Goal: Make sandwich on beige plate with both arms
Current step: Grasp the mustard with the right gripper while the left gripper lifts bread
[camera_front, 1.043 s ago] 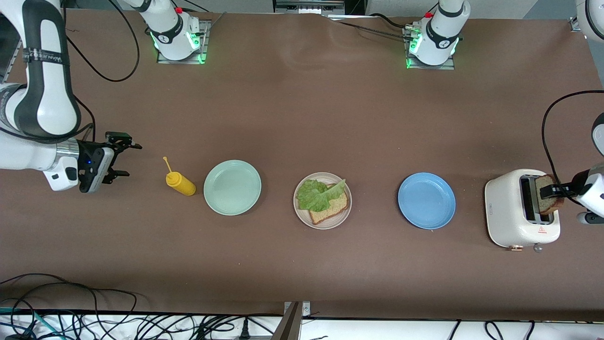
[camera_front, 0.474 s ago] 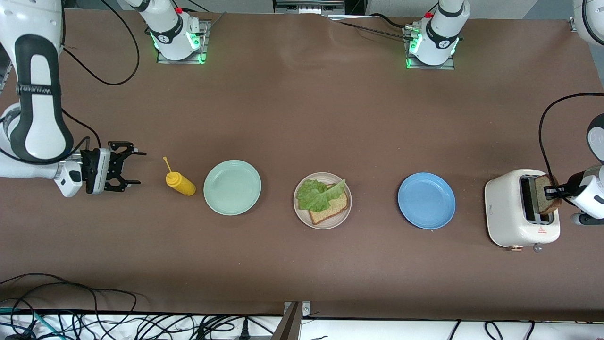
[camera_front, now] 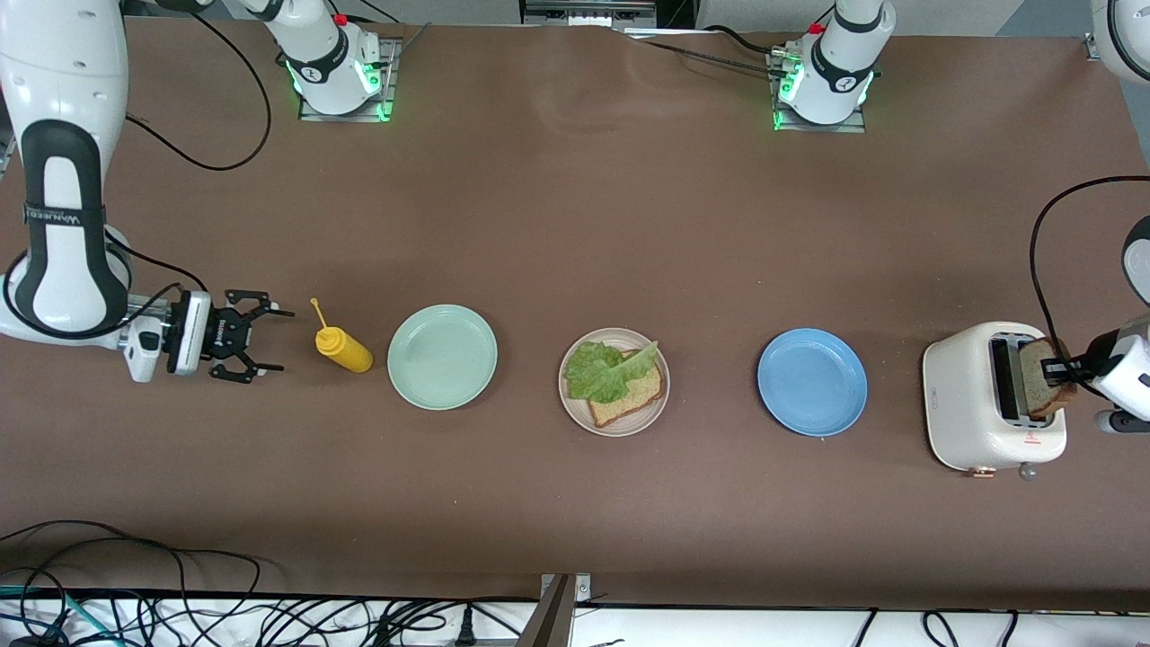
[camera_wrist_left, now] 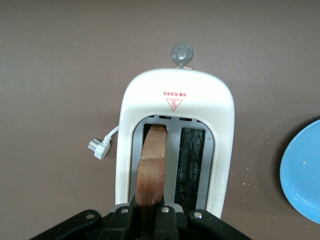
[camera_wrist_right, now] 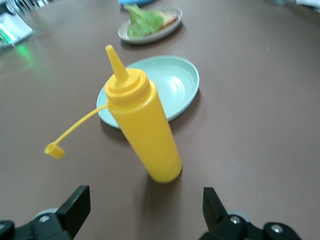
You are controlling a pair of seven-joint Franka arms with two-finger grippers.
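Observation:
I will next grab the mustard bottle's body (camera_wrist_right: 160,155) around its middle with my right gripper, so that the mustard bottle's nozzle (camera_wrist_right: 116,63) stays free to dress the sandwich.
The beige plate (camera_front: 570,404) lies mid-table with one bread slice (camera_front: 633,397) on it and a lettuce leaf (camera_front: 604,368) on top. A second bread slice (camera_front: 1038,386) stands upright in a slot of the white toaster (camera_front: 966,395), and my left gripper (camera_front: 1060,368) is shut on its top edge. The left wrist view shows that slice (camera_wrist_left: 151,165) pinched in the left gripper (camera_wrist_left: 148,220). My right gripper (camera_front: 286,341) is open, low beside the yellow mustard bottle (camera_front: 344,349), toward the right arm's end. The bottle (camera_wrist_right: 145,130) stands just clear of the right gripper (camera_wrist_right: 145,207).
A mint-green plate (camera_front: 442,357) lies between the mustard bottle and the beige plate. A blue plate (camera_front: 812,382) lies between the beige plate and the toaster. The bottle's cap (camera_wrist_right: 54,150) hangs off on its strap. The toaster's plug (camera_wrist_left: 98,147) lies beside it.
My left gripper closed on the bread slice in the toaster. My right gripper dropped lower and moved closer to the mustard bottle, staying open.

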